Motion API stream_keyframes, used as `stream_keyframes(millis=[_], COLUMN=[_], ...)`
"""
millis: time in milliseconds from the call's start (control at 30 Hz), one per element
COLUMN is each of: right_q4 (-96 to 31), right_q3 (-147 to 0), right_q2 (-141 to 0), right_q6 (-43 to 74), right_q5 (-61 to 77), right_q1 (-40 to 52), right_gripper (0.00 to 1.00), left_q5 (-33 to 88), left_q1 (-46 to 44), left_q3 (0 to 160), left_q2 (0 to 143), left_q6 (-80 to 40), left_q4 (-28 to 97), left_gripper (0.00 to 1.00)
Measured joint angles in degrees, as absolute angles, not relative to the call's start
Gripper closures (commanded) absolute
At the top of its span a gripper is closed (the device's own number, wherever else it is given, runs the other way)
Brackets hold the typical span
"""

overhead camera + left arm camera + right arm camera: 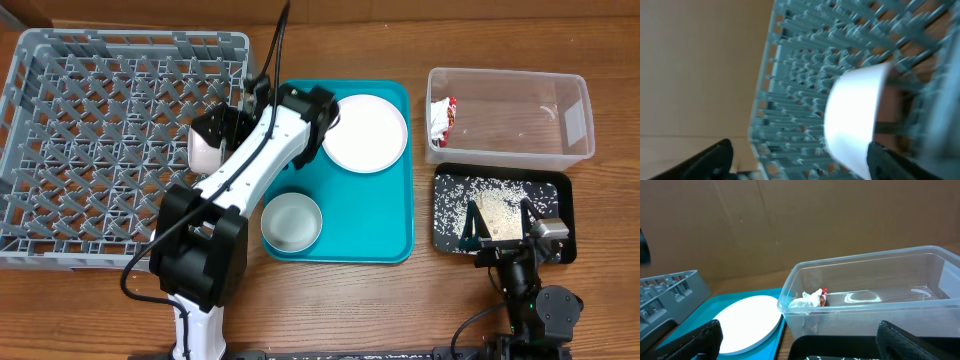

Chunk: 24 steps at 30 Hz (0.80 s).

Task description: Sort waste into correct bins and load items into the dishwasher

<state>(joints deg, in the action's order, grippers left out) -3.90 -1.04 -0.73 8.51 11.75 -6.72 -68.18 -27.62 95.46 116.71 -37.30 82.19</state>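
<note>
My left gripper pinches the bowl by its rim on the rack side next, leaving the bowl's body free to load on edge among the pegs.
The grey dish rack [100,120] fills the left. My left gripper [222,135] is over its right edge, open, fingers wide apart in the left wrist view [805,162]. A small white cup lies on its side among the rack pegs [800,75] just beyond the fingertips, near the right finger [855,115]. The large white plate [365,132] and the bowl [291,221] lie on the teal tray [370,215]. The red-and-white wrapper [442,118] is in the clear tub [560,100]. Rice [455,195] and tan scraps [497,212] lie in the black tray [440,240]. My right gripper [500,232] is open and empty.
The right wrist view shows the tub [865,295] with the wrapper [812,298], the plate [747,320], the black tray's edge [840,347] and a rack corner [670,287]. A cardboard wall stands behind the table. My left arm crosses the teal tray's left edge.
</note>
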Motion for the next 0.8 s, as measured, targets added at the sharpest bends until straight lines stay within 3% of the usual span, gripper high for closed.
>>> stream_keyframes(millis=[167, 267, 300, 533, 800], right_q4=[-3.90, -3.92, -3.90, -3.88, -3.90], right_q3=[-1.04, -1.04, -1.04, -1.04, -1.04], right_q2=[-0.73, -0.73, -0.73, -0.73, -0.73], right_q6=[8.49, 8.51, 8.54, 8.54, 8.51], right_q5=[11.75, 11.75, 11.75, 11.75, 11.75], right_q1=[-6.72, -6.72, -6.72, -6.72, -6.72], right_gripper=[0.00, 0.00, 0.00, 0.00, 0.00], left_q5=[-54.76, -39.81, -35.18, -7.20, -1.37], left_q1=[-28.42, -28.34, -28.10, -28.60, -37.06], left_q3=[107.31, 113.40, 114.26, 113.27, 106.89], left_q2=[113.80, 109.47, 108.29, 106.65, 106.67], left_q6=[-37.65, -34.74, -33.63, -27.14, -27.00], left_q4=[82.30, 79.61, 79.42, 80.88, 84.03], left_gripper=[0.00, 0.30, 0.34, 0.34, 0.41])
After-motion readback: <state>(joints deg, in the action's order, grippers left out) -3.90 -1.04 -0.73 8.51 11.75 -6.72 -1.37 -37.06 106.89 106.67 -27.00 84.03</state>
